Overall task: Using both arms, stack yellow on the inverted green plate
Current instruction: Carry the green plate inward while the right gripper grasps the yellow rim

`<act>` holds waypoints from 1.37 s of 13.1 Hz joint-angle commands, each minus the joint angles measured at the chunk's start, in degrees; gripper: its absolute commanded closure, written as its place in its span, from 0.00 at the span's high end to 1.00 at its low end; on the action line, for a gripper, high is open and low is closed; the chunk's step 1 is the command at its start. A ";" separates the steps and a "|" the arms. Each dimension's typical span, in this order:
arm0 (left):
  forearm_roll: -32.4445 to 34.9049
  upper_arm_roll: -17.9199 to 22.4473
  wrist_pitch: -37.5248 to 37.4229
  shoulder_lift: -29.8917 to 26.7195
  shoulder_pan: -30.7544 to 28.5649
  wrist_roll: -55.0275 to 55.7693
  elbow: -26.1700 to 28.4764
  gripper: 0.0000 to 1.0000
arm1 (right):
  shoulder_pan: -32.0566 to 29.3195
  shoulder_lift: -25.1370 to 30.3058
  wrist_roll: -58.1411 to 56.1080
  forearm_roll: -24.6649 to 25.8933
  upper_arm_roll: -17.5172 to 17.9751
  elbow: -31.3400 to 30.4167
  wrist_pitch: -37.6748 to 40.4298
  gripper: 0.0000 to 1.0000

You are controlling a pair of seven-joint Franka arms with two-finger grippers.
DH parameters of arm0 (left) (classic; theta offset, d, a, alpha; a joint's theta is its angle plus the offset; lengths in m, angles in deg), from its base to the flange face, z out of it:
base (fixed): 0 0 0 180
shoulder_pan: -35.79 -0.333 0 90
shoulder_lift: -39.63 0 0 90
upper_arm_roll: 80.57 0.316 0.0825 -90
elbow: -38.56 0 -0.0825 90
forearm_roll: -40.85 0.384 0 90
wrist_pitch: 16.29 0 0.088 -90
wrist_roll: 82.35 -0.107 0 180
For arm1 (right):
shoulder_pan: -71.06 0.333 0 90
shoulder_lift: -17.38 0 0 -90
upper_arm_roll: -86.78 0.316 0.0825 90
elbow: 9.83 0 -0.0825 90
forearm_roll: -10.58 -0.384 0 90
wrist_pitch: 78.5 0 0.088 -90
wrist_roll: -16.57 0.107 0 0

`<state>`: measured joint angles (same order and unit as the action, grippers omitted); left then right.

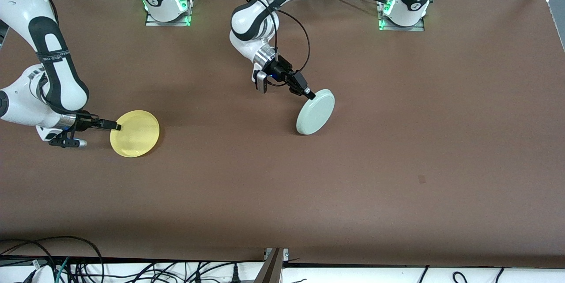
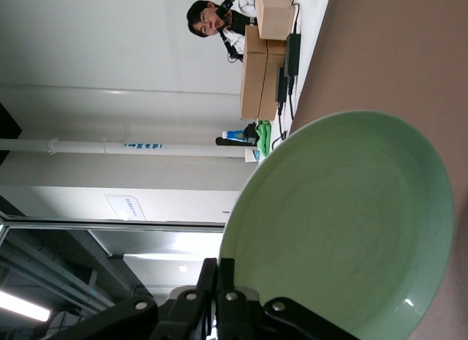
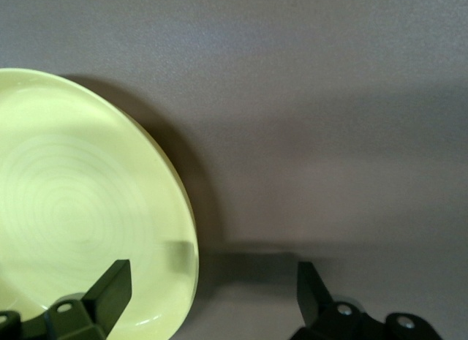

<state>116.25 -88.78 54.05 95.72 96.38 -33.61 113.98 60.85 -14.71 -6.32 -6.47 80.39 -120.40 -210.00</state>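
Observation:
My right gripper's fingers are on either side of the plate's rim (image 1: 111, 138) (image 3: 197, 257), the outer one meeting its shadow, so it is time to close on the yellow plate.
The yellow plate (image 1: 137, 133) lies flat and face up on the brown table toward the right arm's end. My right gripper (image 1: 115, 126) is open at its rim. In the right wrist view one finger (image 3: 110, 285) is over the yellow plate (image 3: 80, 208) and the other is over bare table, with my right gripper (image 3: 212, 285) astride the rim. My left gripper (image 1: 310, 94) is shut on the rim of the green plate (image 1: 315, 113) and holds it tilted steeply, lower edge at the table. The left wrist view shows the green plate's (image 2: 344, 223) hollow face above my left gripper (image 2: 219, 281).
The two arm bases (image 1: 167, 5) (image 1: 404, 7) stand along the table's farthest edge. Cables and a metal bracket (image 1: 273, 265) run along the nearest edge. A small dark mark (image 1: 422, 179) is on the table (image 1: 282, 194) toward the left arm's end.

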 commanded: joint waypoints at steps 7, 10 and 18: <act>3.35 0.73 1.38 3.67 2.34 0.91 -3.44 0.03 | -0.34 -0.52 -3.04 -2.98 0.68 0.80 -0.51 0.67; 3.35 0.64 1.38 4.29 3.65 2.07 -3.35 0.28 | -0.25 -0.52 -4.17 -2.98 0.68 0.80 -0.42 0.42; -3.92 -0.32 4.96 3.77 4.54 5.14 -4.14 1.00 | -0.16 -0.52 -5.59 -3.16 0.68 1.33 0.11 0.00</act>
<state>115.89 -89.30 57.37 98.95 100.68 -28.93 112.40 60.90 -14.69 -10.38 -8.34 80.85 -119.84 -210.03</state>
